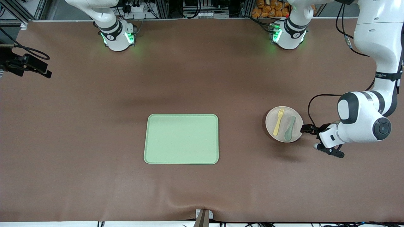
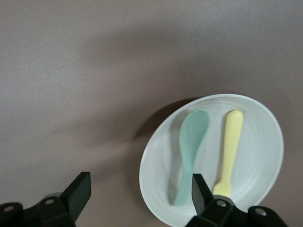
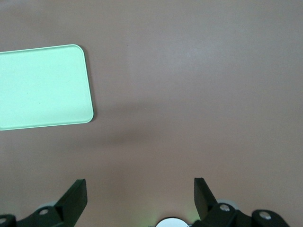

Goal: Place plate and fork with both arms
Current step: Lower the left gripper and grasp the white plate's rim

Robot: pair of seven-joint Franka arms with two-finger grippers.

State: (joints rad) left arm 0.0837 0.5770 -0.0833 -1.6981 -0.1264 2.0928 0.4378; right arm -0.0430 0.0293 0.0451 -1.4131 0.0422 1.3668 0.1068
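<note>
The pale round plate (image 1: 284, 136) needs to go onto the light-green tray. My left gripper should grab it next by the plate's rim beside the spoon.
The pale round plate (image 1: 284, 136) lies on the brown table toward the left arm's end. On it lie the yellow fork (image 1: 278, 121) and, beside it, a grey-green spoon (image 1: 289, 127). My left gripper (image 1: 311, 137) is open and low at the plate's rim, on the side toward the left arm's end. In the left wrist view the plate's rim (image 2: 147, 175) sits between the open fingers of the left gripper (image 2: 140, 189), with the fork (image 2: 229, 146) and spoon (image 2: 191, 142) on the plate. My right gripper (image 3: 140, 189) is open and empty, high over bare table; it is at the edge of the front view.
A rectangular light-green tray (image 1: 181, 115) lies empty at the table's middle; its corner shows in the right wrist view (image 3: 42, 85). My right gripper with its cable sticks in at the right arm's end. The arms' bases stand along the table's edge farthest from the front camera.
</note>
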